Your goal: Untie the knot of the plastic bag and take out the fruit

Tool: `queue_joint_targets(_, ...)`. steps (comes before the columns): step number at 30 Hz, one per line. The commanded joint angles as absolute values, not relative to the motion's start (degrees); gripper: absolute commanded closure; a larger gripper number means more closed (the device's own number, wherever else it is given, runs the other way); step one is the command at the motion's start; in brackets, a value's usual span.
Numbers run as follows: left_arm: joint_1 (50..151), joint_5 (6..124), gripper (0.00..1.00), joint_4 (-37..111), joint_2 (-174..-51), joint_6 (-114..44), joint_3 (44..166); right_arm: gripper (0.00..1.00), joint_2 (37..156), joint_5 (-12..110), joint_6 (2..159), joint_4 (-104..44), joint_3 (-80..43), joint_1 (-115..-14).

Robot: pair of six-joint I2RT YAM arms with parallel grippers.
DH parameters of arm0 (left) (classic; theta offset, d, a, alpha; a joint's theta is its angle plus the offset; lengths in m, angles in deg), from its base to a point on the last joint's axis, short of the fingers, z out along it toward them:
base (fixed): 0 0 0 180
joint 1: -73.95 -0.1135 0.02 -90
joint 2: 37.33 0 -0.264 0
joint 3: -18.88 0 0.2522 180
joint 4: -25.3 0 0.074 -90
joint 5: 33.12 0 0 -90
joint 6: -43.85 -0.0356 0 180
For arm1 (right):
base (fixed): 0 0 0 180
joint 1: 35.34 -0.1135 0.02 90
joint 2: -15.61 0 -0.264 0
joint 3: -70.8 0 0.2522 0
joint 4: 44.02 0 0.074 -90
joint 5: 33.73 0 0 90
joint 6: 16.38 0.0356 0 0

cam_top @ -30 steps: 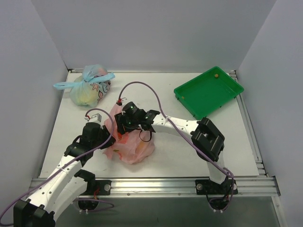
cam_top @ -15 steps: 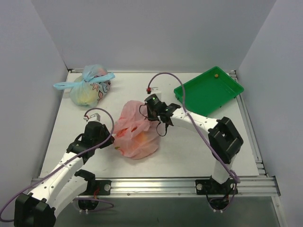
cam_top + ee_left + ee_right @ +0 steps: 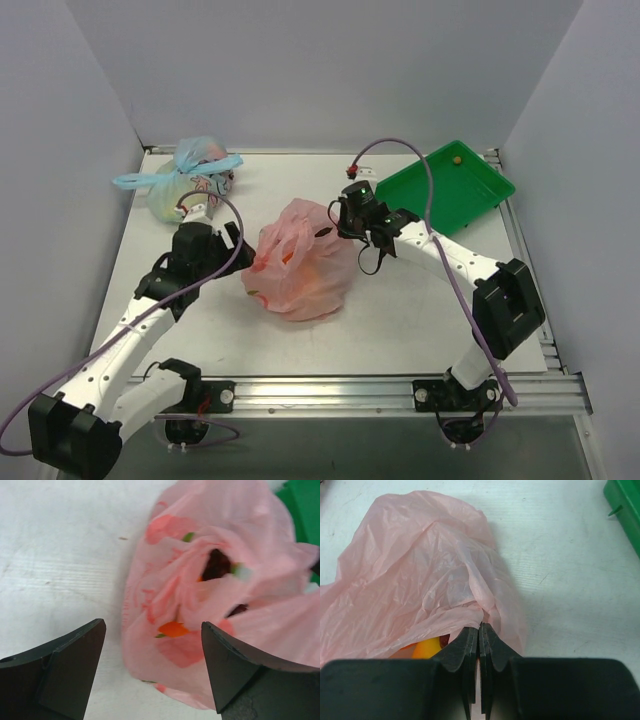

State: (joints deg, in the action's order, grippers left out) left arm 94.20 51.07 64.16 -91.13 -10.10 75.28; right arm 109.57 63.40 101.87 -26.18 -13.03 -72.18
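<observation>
The bag's pinched fold [image 3: 461, 616] drapes over the yellow-orange fruit [image 3: 425, 649], so it is too early for my right gripper to open. The fold comes toward the front first.
The pink plastic bag [image 3: 300, 262] lies crumpled mid-table with its mouth gaping toward my left gripper. Inside it the fruit shows as an orange piece [image 3: 172, 628], a dark one [image 3: 217, 564] and a yellow-orange one [image 3: 427, 649]. I cannot make out the knot. My left gripper [image 3: 238, 260] stands open just left of the bag [image 3: 215, 580], its fingers [image 3: 65, 665] wide apart and holding nothing. My right gripper [image 3: 335, 224] is shut on a fold of the bag's upper right edge [image 3: 480, 615], which is pinched between its fingertips [image 3: 479, 630].
A second bag with a light-blue tie [image 3: 188, 185] sits at the back left. A green tray [image 3: 440, 192] with a small orange thing [image 3: 457, 158] in its far corner stands at the back right, close to my right arm. Walls enclose three sides.
My right gripper shut on the bag's edge and dragged it right and away. My left gripper let go, opened wide and rose toward the back of the table.
</observation>
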Motion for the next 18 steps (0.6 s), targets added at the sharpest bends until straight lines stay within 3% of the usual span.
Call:
queue_joint_targets(1, 97.3, 59.6, 0.11, 59.4, -90.6, -14.6, 79.8, 1.00, 108.2, 60.5, 101.0, -27.0, -12.9, -72.9)
queue_joint_targets(5, 103.6, 61.0, 0.10, 57.4, -91.8, -16.1, 83.0, 1.00, 108.4, 60.6, 100.4, -26.9, -13.1, -73.7)
queue_joint_targets(13, 117.8, 52.6, 0.09, 57.3, -97.2, -25.0, 87.1, 1.00, 109.0, 60.7, 100.3, -26.9, -13.3, -74.5)
queue_joint_targets(18, 120.1, 51.9, 0.09, 55.4, -101.0, -27.1, 84.6, 1.00, 109.4, 60.8, 100.4, -26.9, -13.5, -74.9)
